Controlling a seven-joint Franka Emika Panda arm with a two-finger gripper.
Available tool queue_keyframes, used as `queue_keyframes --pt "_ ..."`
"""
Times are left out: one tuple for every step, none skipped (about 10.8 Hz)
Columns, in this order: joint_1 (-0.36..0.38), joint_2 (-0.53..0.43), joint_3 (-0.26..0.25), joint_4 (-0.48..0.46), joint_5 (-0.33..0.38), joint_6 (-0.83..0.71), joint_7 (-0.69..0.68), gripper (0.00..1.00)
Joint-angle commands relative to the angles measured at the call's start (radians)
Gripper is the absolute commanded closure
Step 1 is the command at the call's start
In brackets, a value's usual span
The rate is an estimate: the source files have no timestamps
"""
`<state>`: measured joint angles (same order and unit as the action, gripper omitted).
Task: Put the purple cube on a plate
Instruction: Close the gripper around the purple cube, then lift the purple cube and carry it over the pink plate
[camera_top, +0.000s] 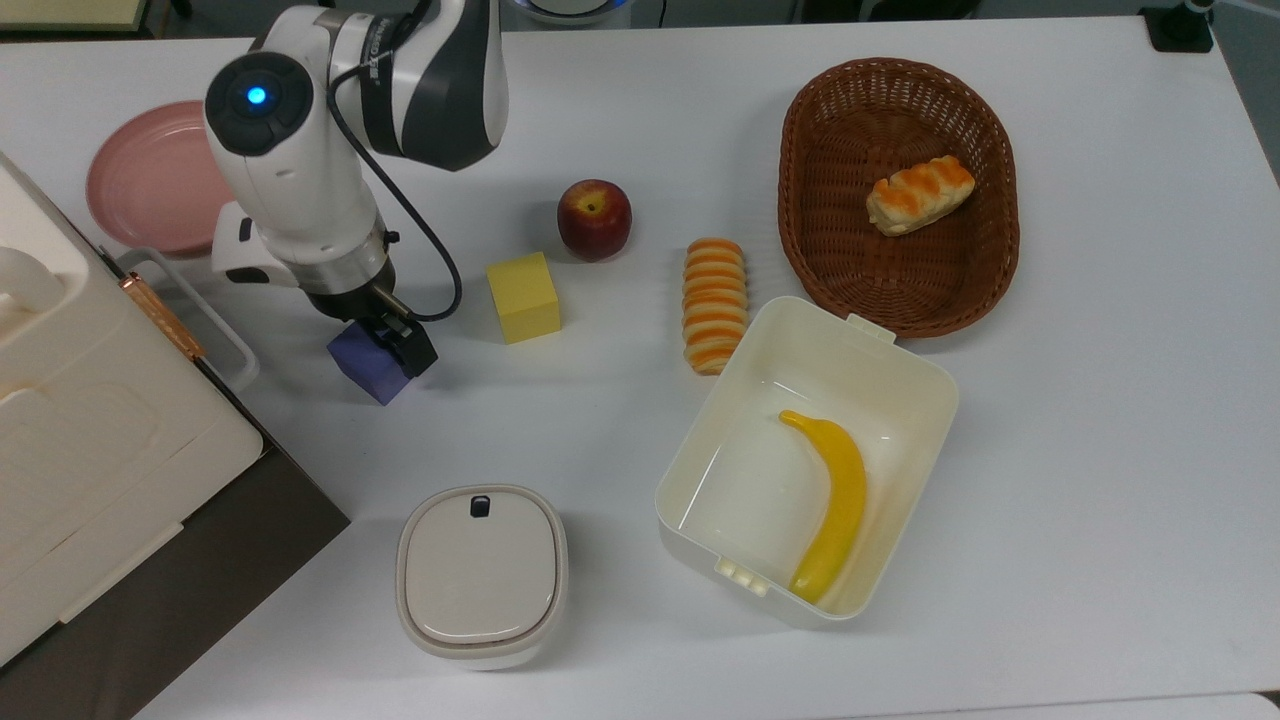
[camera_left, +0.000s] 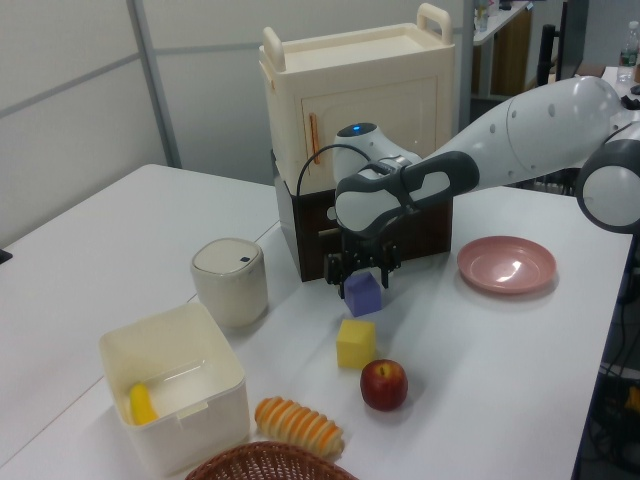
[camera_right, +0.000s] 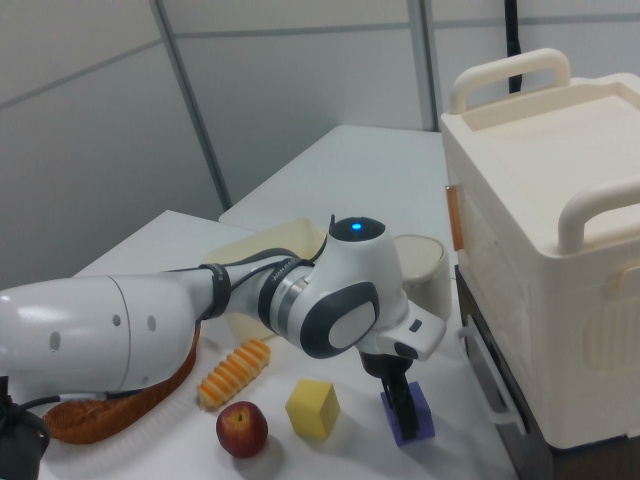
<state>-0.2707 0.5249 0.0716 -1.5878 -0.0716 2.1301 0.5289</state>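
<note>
My gripper grabs the purple cube (camera_left: 362, 296) by its opposite sides next. Then my gripper sets the cube on the pink plate (camera_left: 507, 266).
The purple cube (camera_top: 366, 367) (camera_left: 362, 296) (camera_right: 420, 420) rests on the white table, just off the cabinet's corner. My gripper (camera_top: 382, 338) (camera_left: 358, 273) (camera_right: 401, 396) is down over it and open. In the left view one finger stands on each side of the block, and the top view shows a dark finger (camera_top: 411, 349) against its right face. The pink plate (camera_top: 140, 190) (camera_left: 507, 265) lies with nothing on it at the top view's far left, partly covered by the arm.
A yellow cube (camera_top: 523, 296) and an apple (camera_top: 594, 219) lie right of the purple cube in the top view. A cream cabinet on a brown base (camera_top: 90, 420) stands close on its left. Farther off are a lidded container (camera_top: 481, 575), striped bread (camera_top: 714, 303), a box with a banana (camera_top: 805, 460), and a wicker basket (camera_top: 898, 100).
</note>
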Motion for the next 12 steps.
queue_keyframes --pt "0.008 0.024 -0.007 -0.014 -0.048 0.059 -0.029 0.29" --pt "0.005 0.024 -0.007 -0.011 -0.051 0.067 -0.039 0.46" --pt "-0.005 0.024 -0.007 -0.011 -0.048 0.073 -0.093 0.51" --pt "-0.015 0.02 -0.007 -0.012 -0.047 0.071 -0.127 0.58" --pt "-0.021 0.014 -0.007 -0.012 -0.047 0.07 -0.139 0.66" --pt "-0.03 0.001 -0.007 -0.012 -0.047 0.062 -0.168 0.73" --pt "-0.042 -0.022 -0.007 -0.017 -0.047 0.054 -0.199 0.73" --pt "-0.048 -0.04 -0.013 -0.018 -0.045 0.035 -0.233 0.73" --pt "-0.053 -0.06 -0.019 -0.018 -0.045 0.012 -0.263 0.72" --pt "-0.068 -0.08 -0.019 -0.02 -0.045 -0.004 -0.298 0.72" --pt "-0.079 -0.098 -0.019 -0.02 -0.045 -0.018 -0.338 0.72" --pt "-0.088 -0.111 -0.019 -0.02 -0.045 -0.045 -0.361 0.72"
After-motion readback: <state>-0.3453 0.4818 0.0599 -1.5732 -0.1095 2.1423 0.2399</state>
